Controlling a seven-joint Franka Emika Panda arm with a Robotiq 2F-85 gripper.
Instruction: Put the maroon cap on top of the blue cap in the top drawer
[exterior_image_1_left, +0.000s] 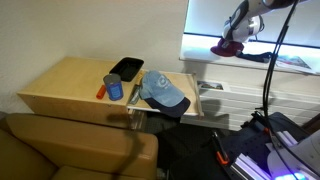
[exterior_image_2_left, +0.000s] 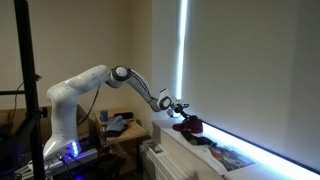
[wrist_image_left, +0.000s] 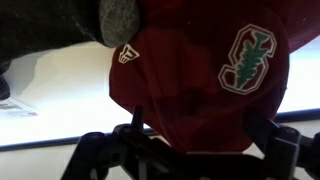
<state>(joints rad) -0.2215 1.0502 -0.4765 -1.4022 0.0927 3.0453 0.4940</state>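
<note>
My gripper should first go lower and then close on the cap, because its open fingers stop above the maroon cap and would miss if they closed now.
The maroon cap fills the wrist view, its front logo facing the camera. It lies on a bright windowsill in both exterior views. My gripper is open, with a dark finger on each side of the cap's lower part; I cannot tell whether they touch it. The gripper shows above the cap and just beside it in the exterior views. The blue cap rests in the pulled-out top drawer of the tan cabinet, far from the gripper.
On the cabinet top stand a black tray, a small blue can and an orange item. Dark cloth lies on the sill beside the cap. A brown sofa sits in front.
</note>
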